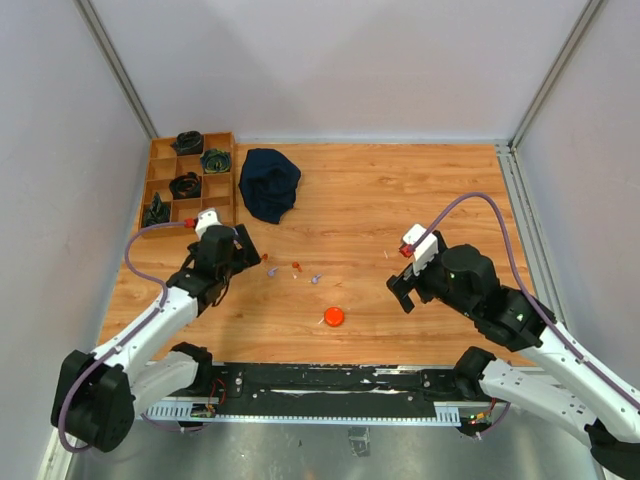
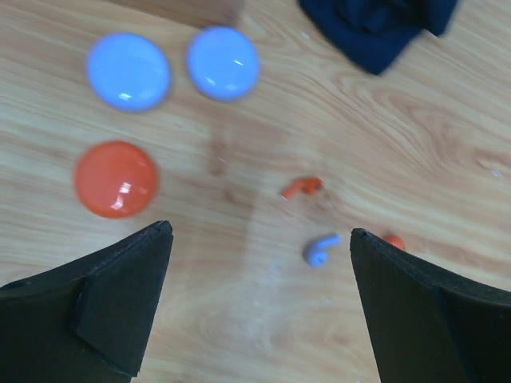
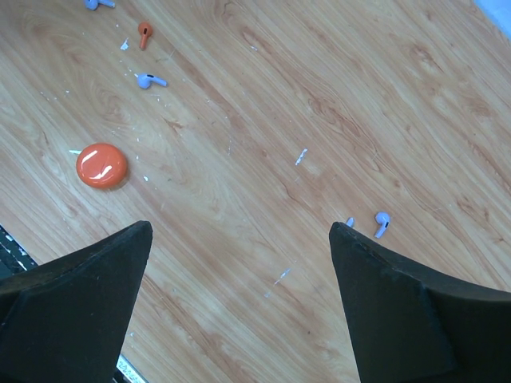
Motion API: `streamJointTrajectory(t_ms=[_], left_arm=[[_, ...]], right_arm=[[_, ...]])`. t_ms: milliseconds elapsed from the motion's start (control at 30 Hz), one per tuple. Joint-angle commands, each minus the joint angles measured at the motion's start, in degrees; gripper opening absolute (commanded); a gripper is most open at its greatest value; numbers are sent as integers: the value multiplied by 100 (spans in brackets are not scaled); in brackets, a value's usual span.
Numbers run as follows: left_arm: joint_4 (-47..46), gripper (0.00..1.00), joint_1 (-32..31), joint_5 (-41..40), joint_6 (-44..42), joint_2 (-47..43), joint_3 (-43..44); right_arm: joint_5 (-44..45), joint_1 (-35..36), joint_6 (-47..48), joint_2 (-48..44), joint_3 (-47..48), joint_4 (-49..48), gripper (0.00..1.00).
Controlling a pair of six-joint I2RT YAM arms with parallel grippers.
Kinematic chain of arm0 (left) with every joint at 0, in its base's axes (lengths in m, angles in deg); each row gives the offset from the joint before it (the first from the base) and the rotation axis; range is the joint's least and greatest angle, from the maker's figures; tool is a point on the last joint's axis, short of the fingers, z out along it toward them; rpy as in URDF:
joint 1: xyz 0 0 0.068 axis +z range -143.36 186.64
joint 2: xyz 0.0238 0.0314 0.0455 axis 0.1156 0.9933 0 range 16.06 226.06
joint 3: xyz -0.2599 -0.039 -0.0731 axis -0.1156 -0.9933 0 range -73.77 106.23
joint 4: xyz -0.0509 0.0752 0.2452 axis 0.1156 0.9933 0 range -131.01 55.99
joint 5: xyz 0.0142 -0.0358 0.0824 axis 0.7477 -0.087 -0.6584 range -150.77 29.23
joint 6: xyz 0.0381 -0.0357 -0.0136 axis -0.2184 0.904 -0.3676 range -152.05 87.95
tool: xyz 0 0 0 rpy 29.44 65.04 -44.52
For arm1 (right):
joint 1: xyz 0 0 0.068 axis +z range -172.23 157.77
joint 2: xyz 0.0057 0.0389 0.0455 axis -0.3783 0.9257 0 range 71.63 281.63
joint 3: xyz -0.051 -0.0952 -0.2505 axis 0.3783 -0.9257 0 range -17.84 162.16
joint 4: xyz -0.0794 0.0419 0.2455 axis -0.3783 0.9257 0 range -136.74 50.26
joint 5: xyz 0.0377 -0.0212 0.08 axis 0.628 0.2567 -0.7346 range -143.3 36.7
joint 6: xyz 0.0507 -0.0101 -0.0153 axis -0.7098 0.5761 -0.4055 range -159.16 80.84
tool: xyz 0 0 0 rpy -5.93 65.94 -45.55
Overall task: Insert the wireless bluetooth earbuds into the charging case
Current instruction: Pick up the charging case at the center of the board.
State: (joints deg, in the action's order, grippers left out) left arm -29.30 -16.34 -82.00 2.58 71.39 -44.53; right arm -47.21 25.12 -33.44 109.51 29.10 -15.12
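Next, my left gripper grabs the round orange charging case across opposite side edges. This leaves the case's body exposed for handover to my right gripper.
Small earbuds lie loose on the wooden table: an orange one (image 2: 303, 187), a lavender one (image 2: 321, 250) and an orange bit (image 2: 394, 241) beside my left gripper's right finger. My left gripper (image 2: 259, 231) hovers open just short of them, empty; from above it (image 1: 248, 258) sits left of the earbuds (image 1: 296, 266). A round orange charging case (image 1: 334, 317) lies mid-table. The left wrist view also shows two lavender round cases (image 2: 128, 70) and an orange one (image 2: 116, 179). My right gripper (image 3: 239, 227) is open and empty, with a pale earbud (image 3: 382, 223) just past its right finger.
A dark blue cloth (image 1: 270, 185) lies bunched at the back left. Beside it, a wooden divided tray (image 1: 150, 185) holds black items. Grey walls close in the table on three sides. The arm bases and a black rail (image 1: 330, 385) run along the near edge.
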Motion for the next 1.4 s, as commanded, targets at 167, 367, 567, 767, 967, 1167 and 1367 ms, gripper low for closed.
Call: streamJointTrajectory(t_ms=[167, 367, 567, 767, 967, 1167, 1367], left_arm=[[-60, 96, 1194, -384, -353, 840, 238], [-263, 93, 1543, -499, -186, 1465, 237], [-497, 89, 1667, -401, -211, 1939, 294], [-371, 85, 1709, -353, -230, 2333, 502], [-388, 77, 1718, -224, -285, 2421, 530], [-361, 65, 1718, -85, -314, 2585, 583], [-349, 51, 1718, -9, -329, 2459, 471]], right_arm=[[-245, 4, -123, -150, -93, -76, 94], [-373, 5, -123, -174, -93, -103, 94], [-474, 3, -132, -216, -104, -127, 94], [-493, 9, -132, -244, -99, -129, 94], [-515, 3, -140, -241, -104, -129, 94], [-516, 5, -141, -264, -108, -129, 94], [-569, 5, -161, -243, -115, -129, 94]])
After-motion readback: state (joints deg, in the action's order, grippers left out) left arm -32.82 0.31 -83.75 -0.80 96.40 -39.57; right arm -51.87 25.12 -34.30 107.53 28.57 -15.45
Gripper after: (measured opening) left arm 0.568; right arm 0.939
